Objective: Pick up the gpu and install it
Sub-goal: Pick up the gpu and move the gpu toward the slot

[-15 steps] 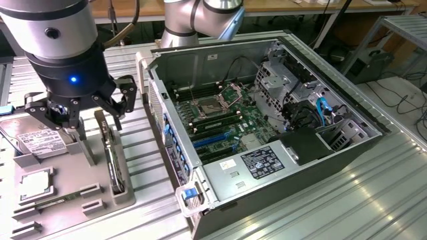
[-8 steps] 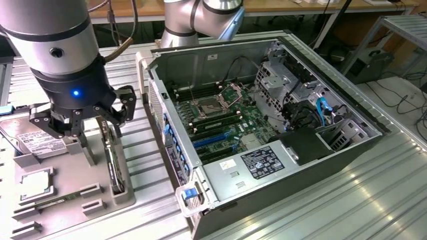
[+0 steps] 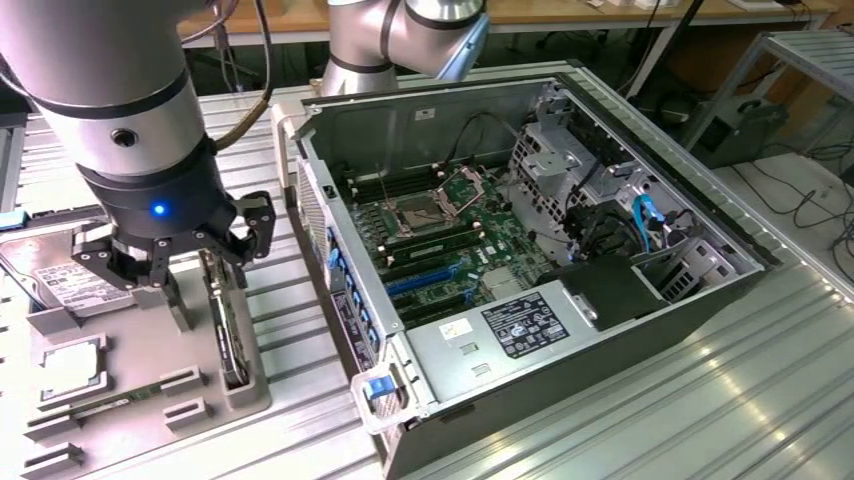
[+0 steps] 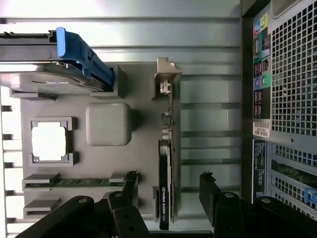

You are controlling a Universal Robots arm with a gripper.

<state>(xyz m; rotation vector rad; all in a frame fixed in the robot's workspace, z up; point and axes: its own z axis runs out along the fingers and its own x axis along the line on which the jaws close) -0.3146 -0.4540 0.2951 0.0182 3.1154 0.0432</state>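
Observation:
The robot should next grab the flat sides of the GPU's black cooler end point(image 3: 232, 345) with its gripper to install the GPU, because the silver bracket flares out sideways.
The gpu point(image 3: 235, 340) stands on its edge in a slot of the grey parts tray point(image 3: 134, 345), at the exterior view's left beside the open computer case point(image 3: 534, 250). In the wrist view the gpu point(image 4: 165, 168) is a thin dark card seen edge-on, with its silver bracket point(image 4: 165, 82) at the far end. My gripper point(image 3: 200, 272) hovers just above it. The gripper point(image 4: 168, 191) is open, and its black fingers point(image 4: 130, 186) stand one on each side of the card without touching it.
The tray point(image 4: 143, 94) also carries a hard drive with a blue handle point(image 4: 74, 52), a square CPU point(image 4: 49, 141), a RAM stick point(image 4: 74, 182) and a grey block point(image 4: 108, 124). Inside the case lie the motherboard point(image 3: 441, 225) and blue card slots point(image 3: 427, 275). The case wall point(image 4: 287, 89) is close by.

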